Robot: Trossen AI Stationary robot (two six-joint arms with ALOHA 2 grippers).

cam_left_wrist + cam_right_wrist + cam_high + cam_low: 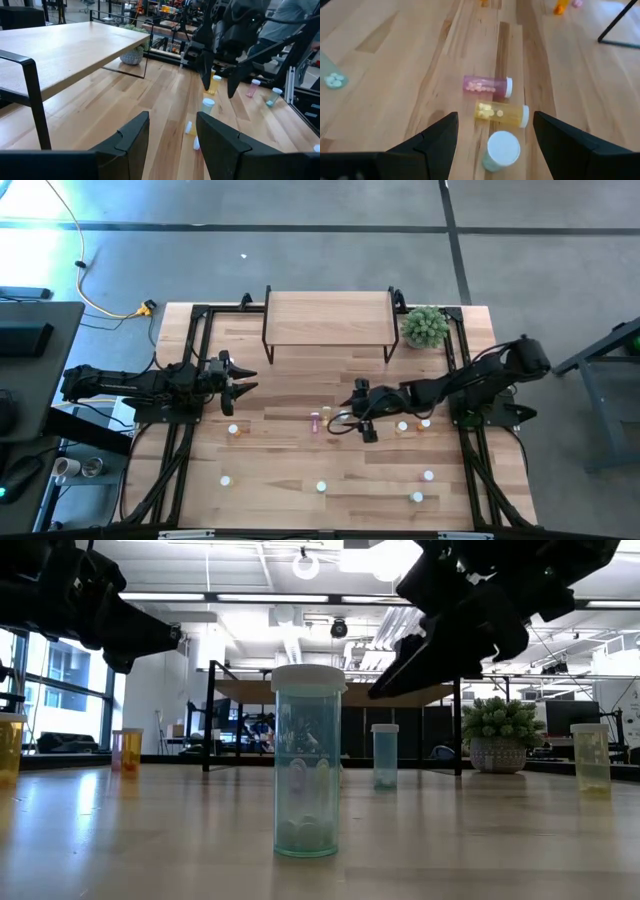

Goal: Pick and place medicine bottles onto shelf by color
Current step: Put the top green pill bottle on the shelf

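The pale green bottle is to be placed, so my right gripper next needs to grab the bottle by its end with the white cap (503, 149).
Several tiny white-capped medicine bottles are scattered over the tabletop. A pink bottle (487, 85) and a yellow bottle (502, 113) lie on their sides. A pale green bottle (501, 150) stands upright beside them. My right gripper (353, 412) is open above the table, its fingers on either side of these three and touching none; it also shows in its wrist view (495, 120). My left gripper (243, 378) is open and empty at the table's left, pointing toward the right. The light-wood shelf (328, 320) stands on black legs at the far edge, its top bare.
A small green plant (425, 327) stands to the right of the shelf. Other bottles stand near the left gripper (233, 430), under the right arm (403, 426), and along the near edge (321, 487) (416, 497). Black frame rails run along the table's left and right sides.
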